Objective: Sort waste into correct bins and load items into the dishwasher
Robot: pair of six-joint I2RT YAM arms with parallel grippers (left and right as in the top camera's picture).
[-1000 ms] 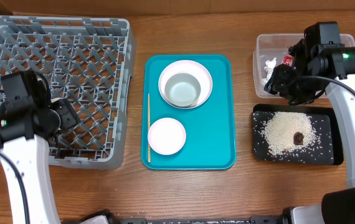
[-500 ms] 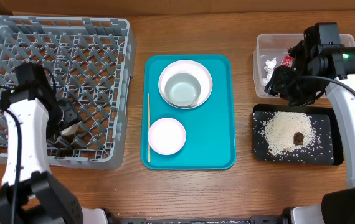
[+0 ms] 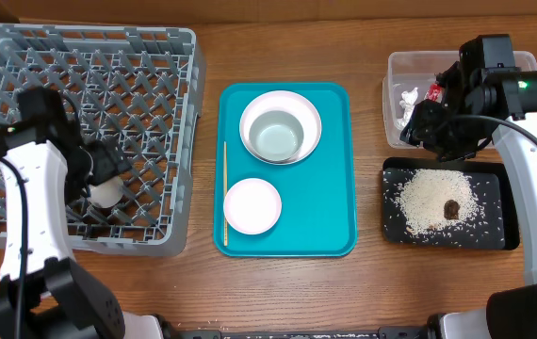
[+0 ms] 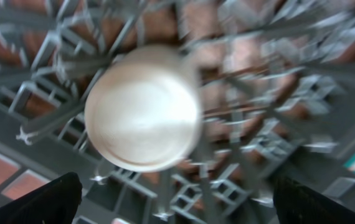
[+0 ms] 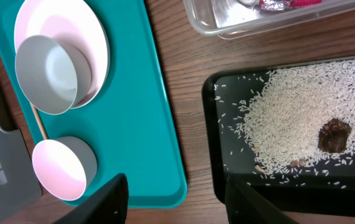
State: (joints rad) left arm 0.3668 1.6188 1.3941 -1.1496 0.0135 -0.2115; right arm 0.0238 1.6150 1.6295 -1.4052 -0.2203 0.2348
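Note:
My left gripper grips one side of the pink bowl's rim next. The bowl's body stays free to load into the dishwasher rack (image 3: 146,85).
A small white cup (image 4: 143,109) lies on the lattice floor of the grey dishwasher rack (image 3: 146,85). Just above the cup (image 3: 108,195) my left gripper (image 3: 102,177) is open, its fingers (image 4: 47,202) well apart and off it. On a teal tray (image 3: 330,188) sit a white plate (image 3: 281,102) with a grey bowl (image 3: 278,135) in it, and a pink bowl (image 3: 252,205). Rice (image 3: 433,200) and a brown lump (image 3: 451,209) lie in the black tray (image 3: 495,202). The clear tub (image 3: 400,68) holds a tissue (image 3: 408,99) and a red wrapper (image 3: 435,91). My right gripper (image 5: 177,202) hovers open and empty between both trays.
A thin wooden stick (image 3: 225,193) lies along the teal tray's left edge. The rack's low walls surround the left gripper. Bare wooden table (image 3: 372,273) shows between the teal tray and the black tray.
My left gripper has opened and let go of the white cup, which now rests on the rack floor. The right arm has not moved.

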